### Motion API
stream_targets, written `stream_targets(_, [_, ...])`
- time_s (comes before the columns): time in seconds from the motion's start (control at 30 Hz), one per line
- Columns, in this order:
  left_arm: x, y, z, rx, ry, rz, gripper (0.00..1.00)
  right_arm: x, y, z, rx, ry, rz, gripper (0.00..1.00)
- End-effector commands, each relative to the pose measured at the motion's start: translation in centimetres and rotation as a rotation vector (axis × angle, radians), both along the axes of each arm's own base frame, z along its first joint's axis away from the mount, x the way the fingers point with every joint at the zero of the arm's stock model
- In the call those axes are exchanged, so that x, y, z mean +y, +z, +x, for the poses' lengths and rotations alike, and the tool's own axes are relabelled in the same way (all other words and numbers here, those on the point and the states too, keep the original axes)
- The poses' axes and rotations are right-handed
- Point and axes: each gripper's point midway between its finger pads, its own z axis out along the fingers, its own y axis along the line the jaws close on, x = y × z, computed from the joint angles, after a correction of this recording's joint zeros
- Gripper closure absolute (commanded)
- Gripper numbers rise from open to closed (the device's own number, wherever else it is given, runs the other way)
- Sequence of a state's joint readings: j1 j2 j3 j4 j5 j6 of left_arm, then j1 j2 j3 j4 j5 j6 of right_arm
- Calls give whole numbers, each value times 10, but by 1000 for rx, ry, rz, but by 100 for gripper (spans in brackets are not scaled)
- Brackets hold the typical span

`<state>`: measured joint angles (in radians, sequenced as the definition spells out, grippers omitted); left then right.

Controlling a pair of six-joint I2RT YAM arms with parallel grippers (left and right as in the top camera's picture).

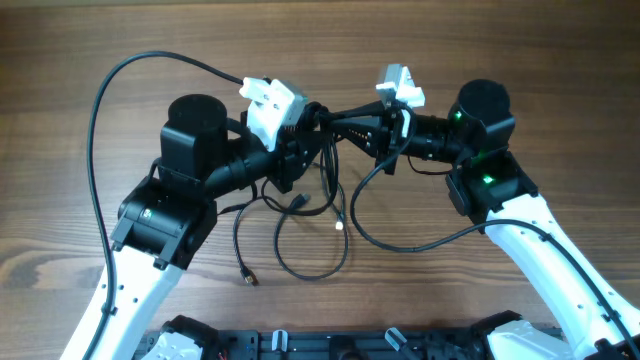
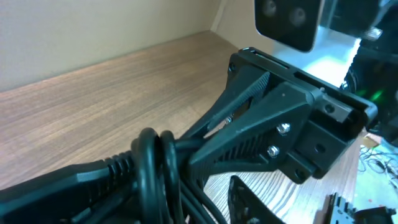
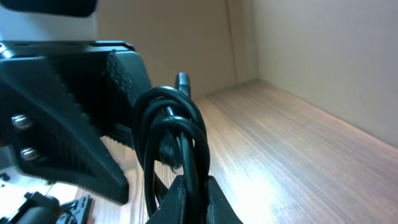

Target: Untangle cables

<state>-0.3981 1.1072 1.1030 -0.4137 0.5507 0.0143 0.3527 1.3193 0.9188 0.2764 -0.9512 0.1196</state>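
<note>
The looped bundle (image 1: 318,117) hangs between the left gripper's open fingers, so the left gripper should close. Closing now would hold the bundle.
Thin black cables (image 1: 312,262) hang from where my two grippers meet above the table's middle and coil on the wood below. One plug (image 1: 248,279) lies at the lower left of the coil and a silver tip (image 1: 340,225) at its centre. My right gripper (image 1: 332,120) reaches in from the right. In its wrist view the right gripper (image 3: 194,183) is shut on looped strands of the cables (image 3: 168,118). My left gripper (image 1: 306,130) faces it, almost touching. Its jaws stand apart in the left wrist view (image 2: 186,183), with the cables (image 2: 155,171) draped round one finger (image 2: 68,180).
Thicker robot wiring arcs over the table at the far left (image 1: 97,150) and curves from the right arm across the wood (image 1: 420,246). A black rail (image 1: 340,345) runs along the front edge. The right gripper's fingers (image 2: 261,118) fill the left wrist view.
</note>
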Motion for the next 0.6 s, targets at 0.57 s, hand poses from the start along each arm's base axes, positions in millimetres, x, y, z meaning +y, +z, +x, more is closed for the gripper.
stream_targets(0.57, [3, 0, -7, 15, -5, 10, 96, 0, 18, 7, 70, -47, 81, 96])
